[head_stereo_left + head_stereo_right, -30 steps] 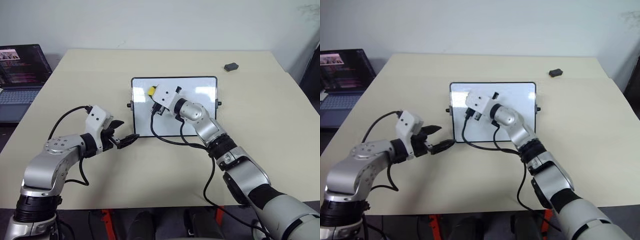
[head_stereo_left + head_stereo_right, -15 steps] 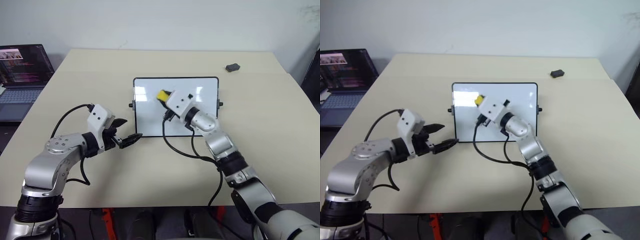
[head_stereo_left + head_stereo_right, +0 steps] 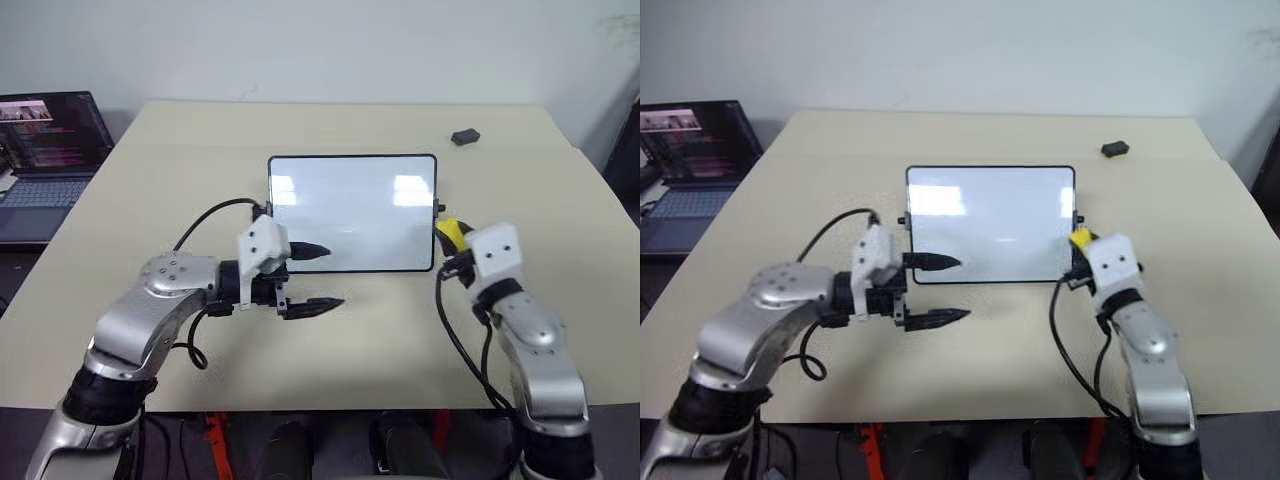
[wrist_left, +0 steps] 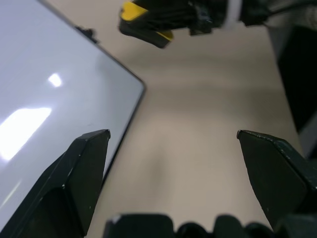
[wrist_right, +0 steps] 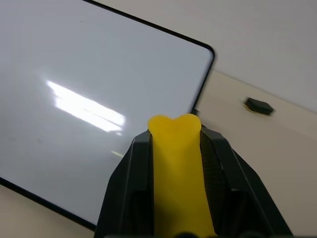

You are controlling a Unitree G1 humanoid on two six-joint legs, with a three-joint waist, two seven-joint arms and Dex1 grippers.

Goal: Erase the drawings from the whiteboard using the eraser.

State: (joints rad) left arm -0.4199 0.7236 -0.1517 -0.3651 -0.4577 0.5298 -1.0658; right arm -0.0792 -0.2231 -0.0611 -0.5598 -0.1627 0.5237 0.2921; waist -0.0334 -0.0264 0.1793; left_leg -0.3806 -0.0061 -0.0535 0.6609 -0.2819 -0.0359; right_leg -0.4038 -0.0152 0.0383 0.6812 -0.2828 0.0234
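Note:
My right gripper is holding the yellow eraser [image 3: 450, 233] high beside the whiteboard [image 3: 352, 212], above the table. The eraser would fall if I opened my right gripper now, so I should first move it about 9 cm to the right, away from the whiteboard, and lower it about 6 cm, then let go.
The whiteboard [image 3: 352, 212] stands propped up at a tilt in the middle of the table. Its face is plain white with two light reflections, and there are no drawings on it. My right gripper [image 3: 452, 240] is shut on the yellow eraser [image 3: 450, 233], just off the board's right edge beside the side knob. The right wrist view shows the eraser [image 5: 178, 168] squeezed between the two black fingers, with the board beyond it. My left gripper [image 3: 318, 277] stands open at the board's near left corner. One fingertip is over the board's near edge and the other over the table in front.
A small dark grey lump [image 3: 462, 134] lies at the far right of the table [image 3: 180, 160]. An open laptop [image 3: 45, 150] sits on a lower surface off the table's left edge. Black cables loop out from both wrists.
My right gripper has carried the eraser off the board, rightward and back toward me, to beside its right edge. My left gripper has swung right to the board's near left corner.

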